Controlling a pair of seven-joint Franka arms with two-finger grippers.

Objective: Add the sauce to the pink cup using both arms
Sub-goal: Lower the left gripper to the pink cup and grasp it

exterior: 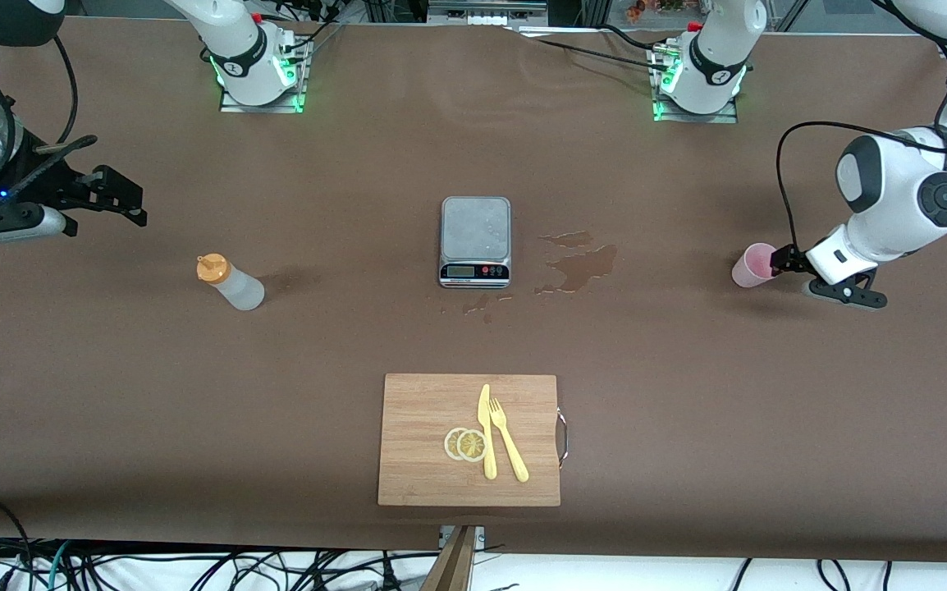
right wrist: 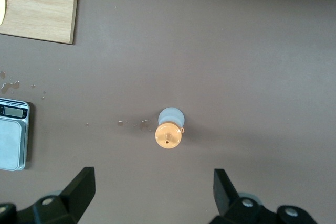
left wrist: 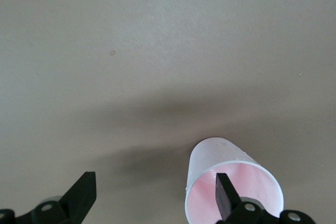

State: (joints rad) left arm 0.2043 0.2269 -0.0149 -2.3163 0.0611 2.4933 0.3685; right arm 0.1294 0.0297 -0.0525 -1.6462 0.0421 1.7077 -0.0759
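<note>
I should next grab the pink cup by its rim (left wrist: 195, 182) with my left gripper. Then the cup can go on the kitchen scale for the sauce.
The sauce bottle (exterior: 231, 283) stands upright toward the right arm's end of the table, whitish with an orange cap. My right gripper (exterior: 133, 201) hangs open in the air beside it. In the right wrist view the bottle (right wrist: 169, 129) lies ahead of the open right gripper (right wrist: 154, 179), with nothing between the fingers. The pink cup (exterior: 754, 264) stands at the left arm's end of the table. My left gripper (exterior: 810, 275) is low beside it and open. In the left wrist view one finger of the left gripper (left wrist: 154, 182) overlaps the mouth of the cup (left wrist: 220, 156); the cup's wall is between the open fingers.
A kitchen scale (exterior: 475, 238) sits mid-table with a wet spill (exterior: 576, 263) beside it. Nearer the front camera lies a wooden cutting board (exterior: 424, 410) with a yellow knife, a fork and two lemon slices on it.
</note>
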